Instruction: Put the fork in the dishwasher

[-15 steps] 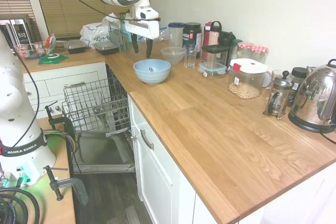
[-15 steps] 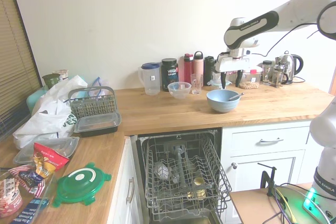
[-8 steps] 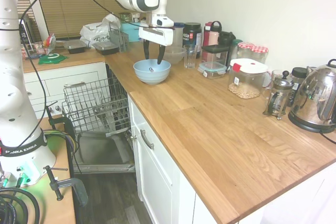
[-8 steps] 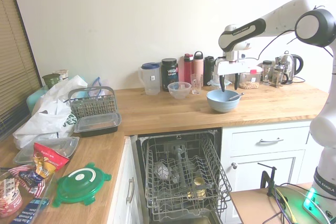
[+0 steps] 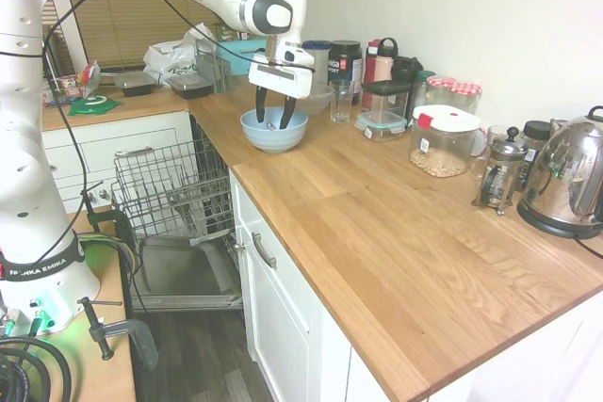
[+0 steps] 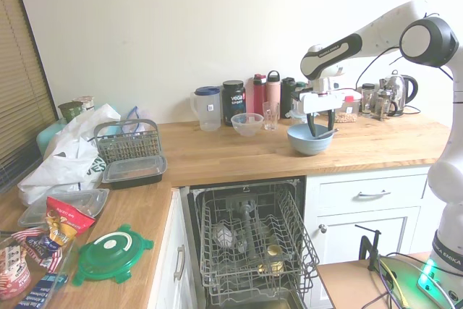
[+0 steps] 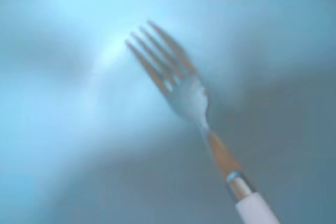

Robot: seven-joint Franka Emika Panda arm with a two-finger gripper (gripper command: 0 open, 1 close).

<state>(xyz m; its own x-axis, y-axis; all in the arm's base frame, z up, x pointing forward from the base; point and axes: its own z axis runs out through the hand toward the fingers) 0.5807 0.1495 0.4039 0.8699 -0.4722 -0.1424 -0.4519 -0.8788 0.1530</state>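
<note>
I should put the fork in the open dishwasher, so my gripper should pick it up by its white handle (image 7: 256, 209) next.
The fork (image 7: 184, 90) lies inside the blue bowl (image 5: 273, 131), tines toward the bowl's middle and its white handle toward the rim. In the second exterior view the fork's handle (image 6: 329, 132) pokes over the blue bowl (image 6: 307, 140) on its right. My gripper (image 5: 271, 118) points straight down and is open, with its fingers dipped into the bowl on either side of the fork; my gripper (image 6: 320, 125) shows the same from the other side. The dishwasher (image 6: 253, 240) stands open below the counter with its wire rack (image 5: 174, 190) pulled out.
Behind the bowl stand a clear small bowl (image 5: 310, 97), a glass (image 5: 341, 101), bottles and jars (image 5: 377, 68). A lidded container (image 5: 443, 141), a French press (image 5: 498, 174) and a kettle (image 5: 565, 181) sit further right. A grey cutlery basket (image 6: 128, 142) sits left of the dishwasher.
My gripper moved from behind the bowl to directly above it and came down, so its open fingers now reach into the bowl. The fork and bowl have not moved.
</note>
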